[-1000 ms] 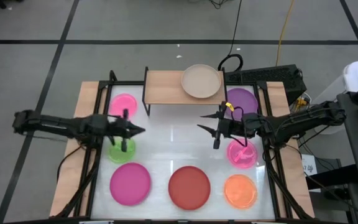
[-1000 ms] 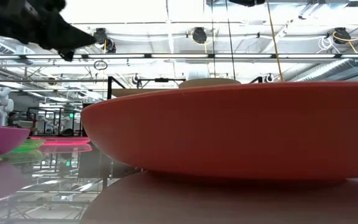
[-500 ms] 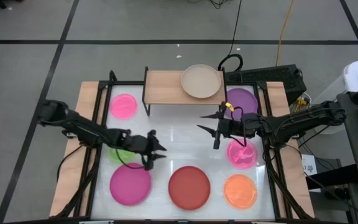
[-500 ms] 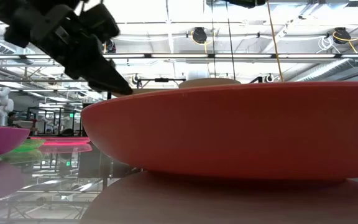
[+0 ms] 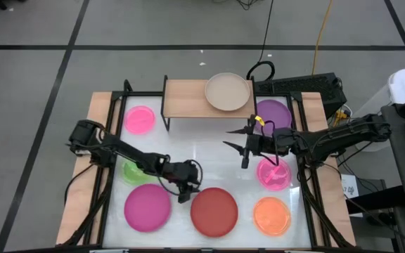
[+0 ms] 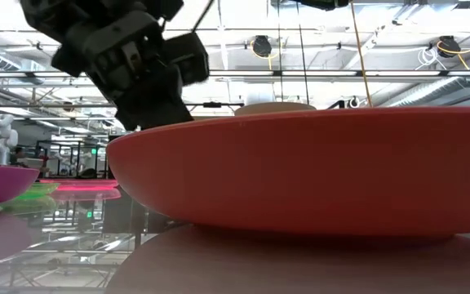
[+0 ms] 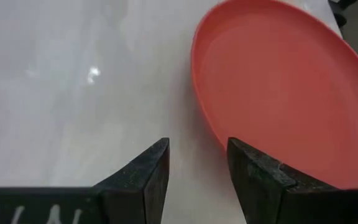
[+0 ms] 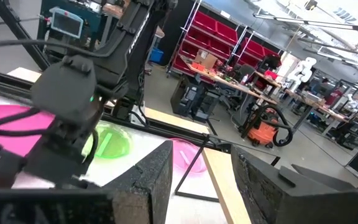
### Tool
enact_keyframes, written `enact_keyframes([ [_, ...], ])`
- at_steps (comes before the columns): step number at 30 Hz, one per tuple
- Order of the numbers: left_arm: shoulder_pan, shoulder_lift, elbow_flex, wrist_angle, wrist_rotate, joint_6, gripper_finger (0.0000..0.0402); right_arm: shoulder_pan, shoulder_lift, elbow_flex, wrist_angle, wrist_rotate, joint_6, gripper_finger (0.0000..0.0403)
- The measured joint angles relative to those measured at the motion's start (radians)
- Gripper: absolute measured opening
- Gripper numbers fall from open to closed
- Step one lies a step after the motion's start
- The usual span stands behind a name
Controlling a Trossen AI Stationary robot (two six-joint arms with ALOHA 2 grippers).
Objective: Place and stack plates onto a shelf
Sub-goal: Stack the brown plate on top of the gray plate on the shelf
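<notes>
My left gripper needs to grab the red plate next by its rim (image 5: 191, 212). Then it can stack the red plate on the beige plate (image 5: 227, 92) on the shelf.
A beige plate (image 5: 227, 92) lies on the right end of the light-wood shelf (image 5: 186, 98). The red plate (image 5: 214, 211) lies flat near the table's front edge. My left gripper (image 5: 187, 188) stands open at its left rim, low over the table. In the left wrist view my left gripper (image 7: 197, 168) has bare tabletop between its fingers, and the red plate's rim (image 7: 207, 118) lies just ahead of them, untouched. My right gripper (image 5: 242, 146) hovers open over the table's middle and holds nothing.
Flat on the table lie a magenta plate (image 5: 147, 207), a green one (image 5: 133, 172) partly under my left arm, a small pink one (image 5: 139, 119), a purple one (image 5: 273, 112), a translucent pink one (image 5: 273, 174) and an orange one (image 5: 271, 216). The shelf's left half is bare.
My left gripper has swung from beside the small pink and green plates toward the table's right and near edges, has come down to the red plate's left rim, and has opened on the way. No plate has moved.
</notes>
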Motion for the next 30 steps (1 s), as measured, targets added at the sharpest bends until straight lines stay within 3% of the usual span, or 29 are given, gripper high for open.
enact_keyframes([
  [5, 0.0, 0.055, 0.046, -0.014, 0.05, -0.038, 0.0166, 0.0, 0.0, 0.0, 0.0, 0.0, 0.0, 0.0144],
  [12, 0.001, 0.095, 0.063, -0.014, 0.045, -0.031, 0.0162, 0.0, 0.0, 0.0, -0.007, 0.0, 0.0, 0.0144],
  [16, 0.014, 0.105, 0.062, -0.042, 0.03, -0.008, 0.0125, 0.0, 0.0, 0.0, -0.006, 0.0, 0.0, 0.0144],
  [23, 0.056, 0.099, 0.064, -0.019, 0.098, -0.012, 0.0015, 0.0, 0.0, 0.0, -0.003, 0.0, 0.0, 0.0144],
  [30, 0.128, -0.02, 0.06, -0.026, 0.106, 0.073, 0.001, 0.052, -0.064, 0.0, 0.001, 0.0, -0.027, 0.0144],
])
